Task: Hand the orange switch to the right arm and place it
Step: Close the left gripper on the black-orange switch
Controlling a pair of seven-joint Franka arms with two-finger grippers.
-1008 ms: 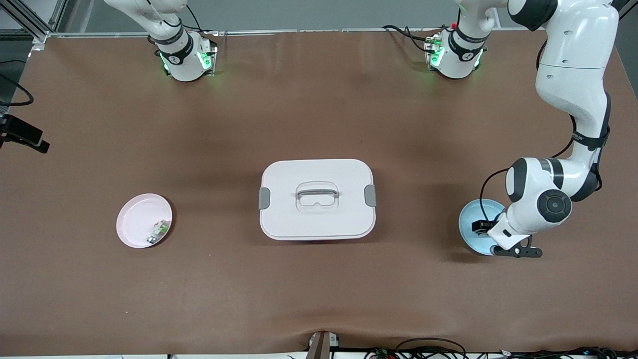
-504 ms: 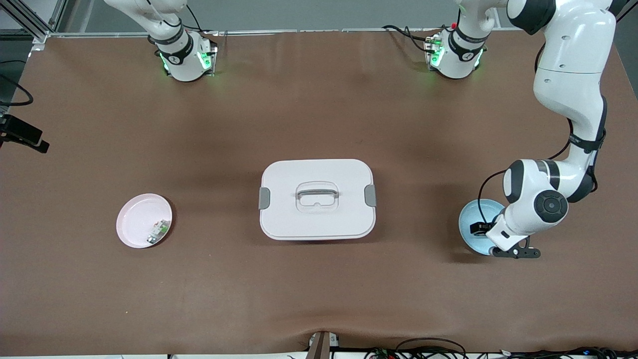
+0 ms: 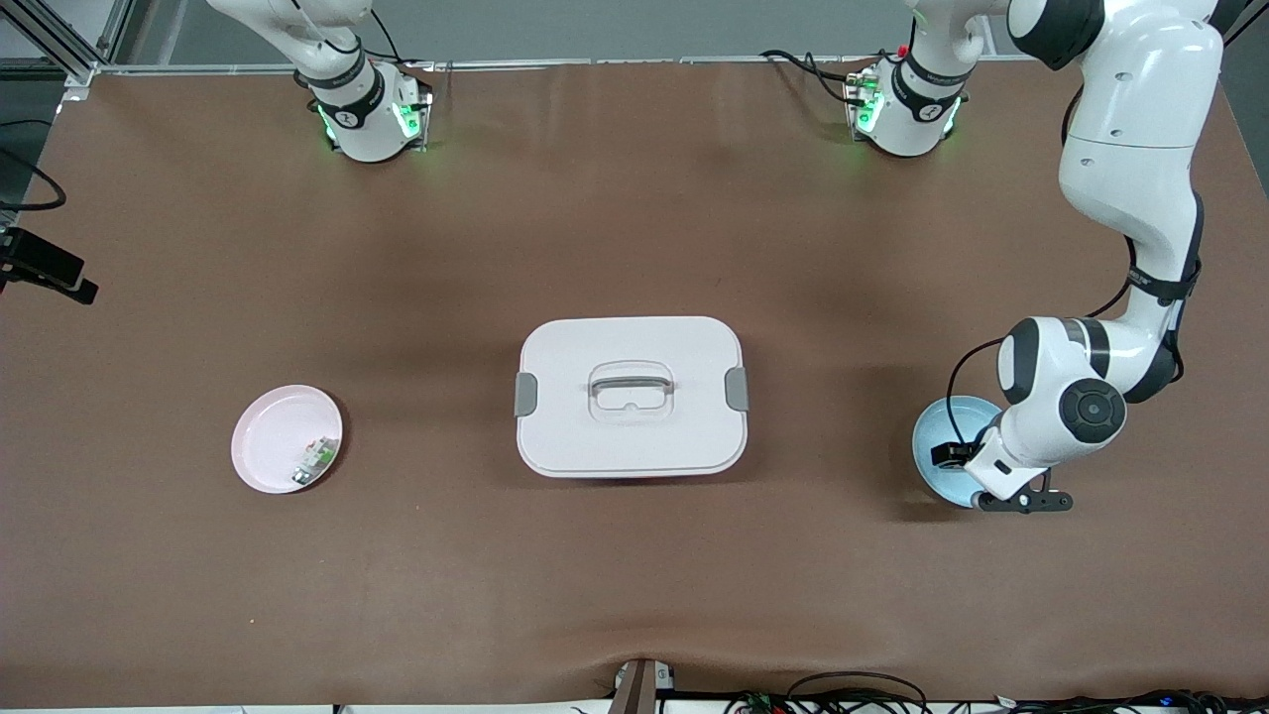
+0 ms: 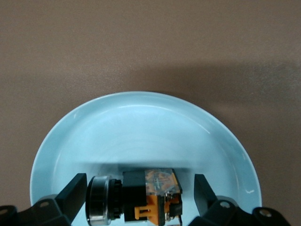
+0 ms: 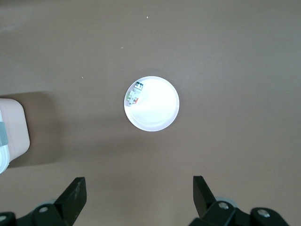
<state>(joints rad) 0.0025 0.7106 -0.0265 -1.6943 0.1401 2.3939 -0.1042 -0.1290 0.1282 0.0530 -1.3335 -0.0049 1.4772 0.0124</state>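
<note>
I should close my left gripper on the orange switch point(image 4: 146, 195) in the blue plate point(image 4: 146, 127) now, because that gripper's fingers are next to both ends of the switch.
The orange switch point(image 4: 146, 195), a black block with an orange section and a metal ring, lies on its side in the blue plate point(image 4: 141, 122). My left gripper point(image 4: 139, 189) is down in that plate at the left arm's end of the table, open, with one finger on each side of the switch. In the front view the left gripper point(image 3: 964, 464) sits over the blue plate point(image 3: 932, 436) and its wrist hides the switch. My right gripper point(image 5: 139, 193) is open and empty, high over the table near the pink plate point(image 5: 157, 110); part of it shows at the front view's left edge.
The pink plate point(image 3: 270, 436) at the right arm's end holds a small white-and-green part point(image 3: 315, 460), which also shows in the right wrist view point(image 5: 136, 93). A white lidded box point(image 3: 631, 395) with a handle stands mid-table between the plates.
The left arm's wrist has shifted slightly toward the blue plate's middle and settled lower. The right arm's base has not moved.
</note>
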